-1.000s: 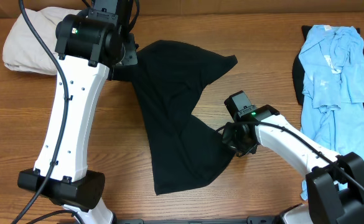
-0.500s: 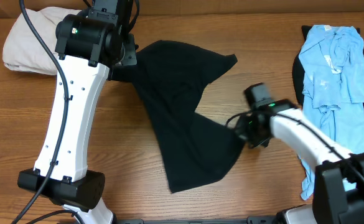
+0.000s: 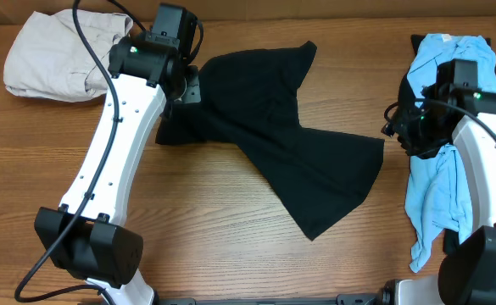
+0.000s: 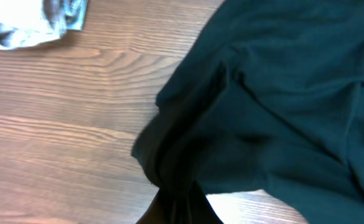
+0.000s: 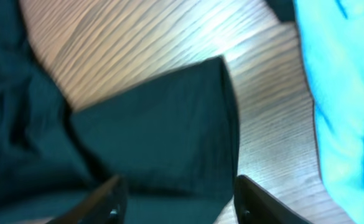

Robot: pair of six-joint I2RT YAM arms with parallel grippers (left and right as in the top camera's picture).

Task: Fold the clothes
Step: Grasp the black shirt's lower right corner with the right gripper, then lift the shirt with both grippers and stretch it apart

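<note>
I will spread the garment for folding, so my right gripper will next grab the black garment's near corner (image 3: pixel 313 235), opposite the edge my left gripper holds.
The large black garment (image 3: pixel 298 135) lies spread across the middle of the table, with one corner reaching right towards my right gripper. My left gripper (image 3: pixel 178 89) is shut on the garment's bunched left edge, which gathers into the jaws in the left wrist view (image 4: pixel 178 202). My right gripper (image 3: pixel 398 131) is open just past the garment's right corner. In the right wrist view that gripper (image 5: pixel 178 199) hovers over the black corner (image 5: pixel 169 124) with its fingers wide apart and not touching it.
A cream garment (image 3: pixel 52 51) lies at the back left, and it also shows in the left wrist view (image 4: pixel 32 22). A light-blue garment (image 3: pixel 438 186) lies on another black one (image 3: pixel 404 97) along the right edge, under my right arm. The light-blue garment also shows in the right wrist view (image 5: pixel 350 93).
My right gripper dragged the black garment's corner to the right, let go and moved on towards the light-blue garment. The garment now lies spread out wider. My left arm shifted right, still holding.
</note>
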